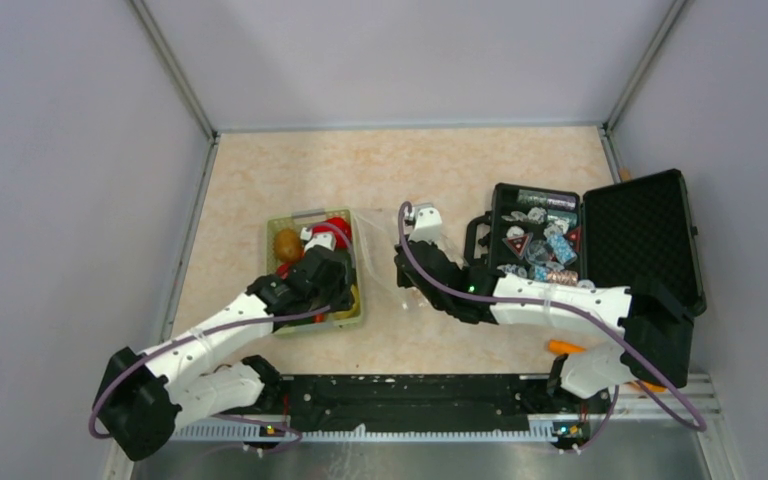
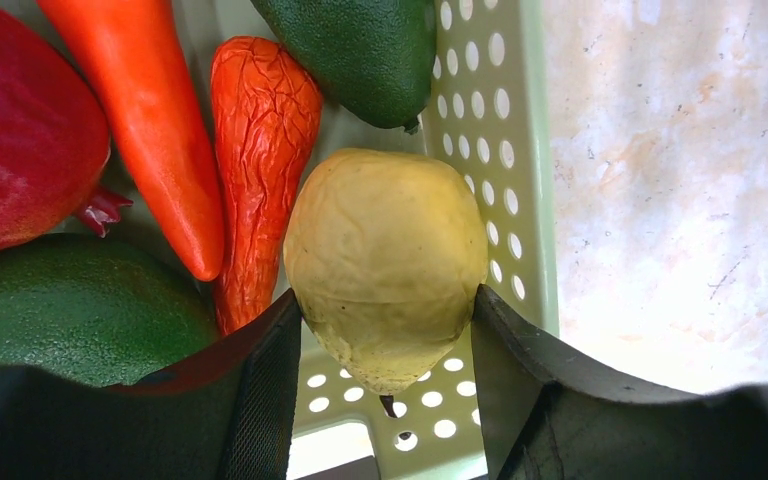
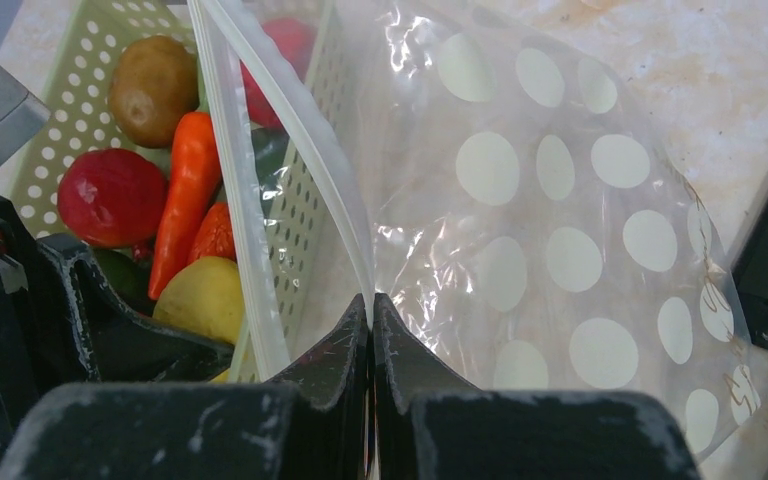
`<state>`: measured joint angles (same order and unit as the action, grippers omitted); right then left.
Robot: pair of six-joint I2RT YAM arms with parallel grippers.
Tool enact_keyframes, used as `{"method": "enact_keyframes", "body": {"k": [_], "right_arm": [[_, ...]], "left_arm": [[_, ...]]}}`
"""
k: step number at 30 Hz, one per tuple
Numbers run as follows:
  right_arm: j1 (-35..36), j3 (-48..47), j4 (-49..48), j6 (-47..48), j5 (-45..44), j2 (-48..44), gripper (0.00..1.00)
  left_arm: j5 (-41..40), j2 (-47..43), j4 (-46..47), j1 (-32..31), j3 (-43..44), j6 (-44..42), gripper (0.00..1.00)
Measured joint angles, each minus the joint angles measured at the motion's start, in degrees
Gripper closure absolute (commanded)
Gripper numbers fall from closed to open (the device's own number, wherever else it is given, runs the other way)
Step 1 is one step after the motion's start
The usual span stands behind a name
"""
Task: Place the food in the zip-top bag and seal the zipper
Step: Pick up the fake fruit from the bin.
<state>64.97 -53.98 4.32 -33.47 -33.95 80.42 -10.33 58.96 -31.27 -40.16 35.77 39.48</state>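
Note:
I would bring the yellow fruit up with my left gripper if I lifted now, because both its fingers press the fruit's sides and nothing lies on the fruit.
The food lies in a pale green basket [image 2: 525,150]. My left gripper [image 2: 385,340] reaches into it. Both fingers press the sides of a yellow fruit [image 2: 385,240], which rests on the basket floor. Beside it are a smooth orange chili pepper [image 2: 150,120], a wrinkled orange piece [image 2: 260,150], dark green pieces [image 2: 360,50] and a red fruit [image 2: 10,130]. My right gripper [image 3: 371,300] is shut on the mouth edge of the dotted zip-top bag [image 3: 560,230] and holds it up next to the basket. The zipper [image 3: 243,200] runs up from the jaws, and the mouth gapes.
An open black case [image 1: 640,235] of shiny packets [image 1: 540,240] stands at the right, close to the right arm. An orange piece [image 1: 565,347] lies by the right arm's base. Grey walls enclose the tabletop [image 1: 410,165] on three sides.

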Motion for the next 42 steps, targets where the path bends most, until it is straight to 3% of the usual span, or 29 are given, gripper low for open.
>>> {"method": "enact_keyframes", "body": {"k": [20, 42], "right_arm": [[-0.02, 1.11, -0.24, -0.11, 0.04, -2.03, 1.0], [-0.02, 1.11, -0.46, 0.9, 2.43, -2.03, 1.0]], "left_arm": [[-2.84, -7.93, -2.36, 0.0, 0.15, -0.04, 0.85], [-9.27, -12.37, -4.87, 0.0, 1.07, 0.68, 0.85]]}}
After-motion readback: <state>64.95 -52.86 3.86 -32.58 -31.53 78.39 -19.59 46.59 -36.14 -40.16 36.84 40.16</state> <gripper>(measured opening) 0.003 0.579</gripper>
